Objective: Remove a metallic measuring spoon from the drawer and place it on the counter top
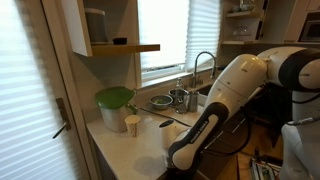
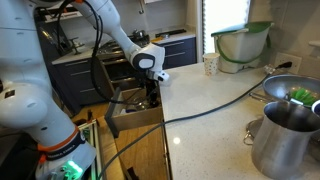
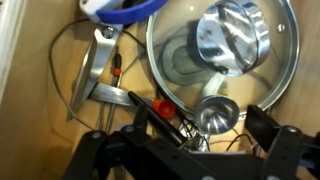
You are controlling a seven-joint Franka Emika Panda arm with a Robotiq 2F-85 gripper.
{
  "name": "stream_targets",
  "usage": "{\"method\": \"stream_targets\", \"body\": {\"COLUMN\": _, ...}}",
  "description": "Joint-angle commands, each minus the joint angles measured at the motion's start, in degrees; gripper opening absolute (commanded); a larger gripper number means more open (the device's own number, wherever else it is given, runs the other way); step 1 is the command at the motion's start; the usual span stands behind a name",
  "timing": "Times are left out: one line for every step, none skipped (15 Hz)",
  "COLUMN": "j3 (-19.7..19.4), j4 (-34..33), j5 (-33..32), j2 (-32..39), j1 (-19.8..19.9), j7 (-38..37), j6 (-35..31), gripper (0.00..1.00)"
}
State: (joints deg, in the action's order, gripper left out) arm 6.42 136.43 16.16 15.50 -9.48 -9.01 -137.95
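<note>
In the wrist view the spoon's bowl lies between my open fingers, but they stop above the bowl's rim, so it is too early to close; lowering comes next.
In the wrist view the metallic measuring spoon [image 3: 215, 115] lies in the drawer with its small shiny round bowl just below a glass lid's rim. My gripper [image 3: 203, 123] is open, with the spoon's bowl between its two dark fingers; a gap shows on the right side. In an exterior view the gripper [image 2: 150, 95] reaches down into the open drawer [image 2: 120, 122] beside the pale counter top [image 2: 215, 115]. The counter top also shows in an exterior view [image 1: 130, 148], where the gripper is out of view below the lower edge.
The drawer holds a glass lid with a metal knob [image 3: 225, 50], metal scissors with a blue handle [image 3: 125, 8] and a black utensil with an orange part [image 3: 160, 105]. On the counter stand steel pots [image 2: 285, 135], a green-lidded bin [image 2: 240, 42] and a paper cup [image 2: 210, 65].
</note>
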Motion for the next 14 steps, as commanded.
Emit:
{"method": "stream_targets", "body": {"j3": 0.7, "j4": -0.71, "j5": -1.0, "j2": 2.65, "j1": -1.06, "j7": -4.23, "j6": -5.23, "gripper": 1.0}}
{"method": "stream_targets", "body": {"j3": 0.84, "j4": -0.76, "j5": -0.97, "j2": 3.04, "j1": -1.2, "j7": -4.72, "j6": -6.17, "gripper": 0.93}}
{"method": "stream_targets", "body": {"j3": 0.96, "j4": -0.82, "j5": -0.93, "j2": 3.33, "j1": -1.28, "j7": -5.12, "j6": -6.88, "gripper": 0.78}}
{"method": "stream_targets", "body": {"j3": 1.08, "j4": -0.92, "j5": -0.77, "j2": 3.54, "j1": -1.29, "j7": -5.4, "j6": -7.22, "gripper": 0.66}}
{"method": "stream_targets", "body": {"j3": 1.2, "j4": -0.96, "j5": -0.59, "j2": 3.67, "j1": -1.27, "j7": -5.51, "j6": -7.45, "gripper": 0.58}}
{"method": "stream_targets", "body": {"j3": 1.28, "j4": -1.01, "j5": -0.48, "j2": 3.65, "j1": -1.23, "j7": -5.7, "j6": -7.32, "gripper": 0.49}}
{"method": "stream_targets", "body": {"j3": 1.37, "j4": -1.01, "j5": -0.32, "j2": 3.56, "j1": -1.17, "j7": -5.96, "j6": -7.24, "gripper": 0.42}}
{"method": "stream_targets", "body": {"j3": 1.47, "j4": -1.07, "j5": -0.19, "j2": 3.42, "j1": -1.05, "j7": -5.92, "j6": -6.92, "gripper": 0.35}}
{"method": "stream_targets", "body": {"j3": 1.52, "j4": -1.11, "j5": -0.03, "j2": 3.28, "j1": -0.96, "j7": -5.99, "j6": -6.72, "gripper": 0.27}}
{"method": "stream_targets", "body": {"j3": 1.58, "j4": -1.12, "j5": 0.15, "j2": 3.16, "j1": -0.89, "j7": -6.1, "j6": -6.59, "gripper": 0.22}}
{"method": "stream_targets", "body": {"j3": 1.6, "j4": -1.01, "j5": 0.31, "j2": 2.76, "j1": -0.82, "j7": -6.39, "j6": -6.2, "gripper": 0.22}}
{"method": "stream_targets", "body": {"j3": 1.67, "j4": -0.88, "j5": 0.43, "j2": 2.27, "j1": -0.79, "j7": -6.66, "j6": -5.63, "gripper": 0.22}}
{"method": "stream_targets", "body": {"j3": 1.8, "j4": -0.57, "j5": 0.64, "j2": 1.33, "j1": -0.71, "j7": -6.77, "j6": -4.84, "gripper": 0.22}}
{"method": "stream_targets", "body": {"j3": 2.02, "j4": -0.32, "j5": 1.02, "j2": 0.39, "j1": -0.54, "j7": -6.57, "j6": -4.0, "gripper": 0.22}}
